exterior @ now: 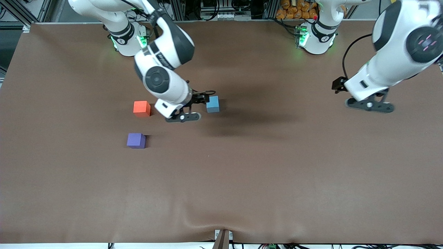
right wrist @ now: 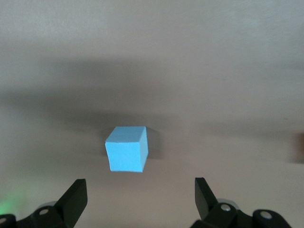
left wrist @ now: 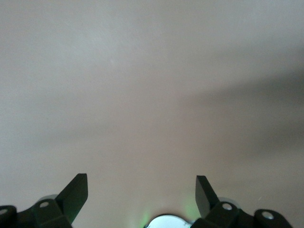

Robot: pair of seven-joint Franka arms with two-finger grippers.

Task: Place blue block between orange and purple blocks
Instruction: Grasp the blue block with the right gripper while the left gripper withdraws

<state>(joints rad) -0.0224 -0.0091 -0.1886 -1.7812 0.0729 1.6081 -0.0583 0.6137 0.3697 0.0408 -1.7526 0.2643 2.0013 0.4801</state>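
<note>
The fingers stop short of the blue block in the right wrist view, so my right gripper should move down about 4 cm before closing on it.
The blue block (exterior: 213,104) (right wrist: 126,148) sits on the brown table, apart from the other two blocks and toward the left arm's end from them. The orange block (exterior: 142,108) lies level with it. The purple block (exterior: 136,140) is nearer the front camera than the orange one, with a gap between them. My right gripper (exterior: 203,97) (right wrist: 140,187) hovers above the table, seen in the front view between the blue block and the orange block. It is open, and the blue block lies just ahead of its fingertips, not between them. My left gripper (exterior: 337,85) (left wrist: 141,185) waits open over bare table.
The brown cloth (exterior: 263,173) covers the whole table. Its edge nearest the front camera has a small ripple by a clamp (exterior: 223,238). The robot bases (exterior: 316,34) and cables line the edge farthest from the camera.
</note>
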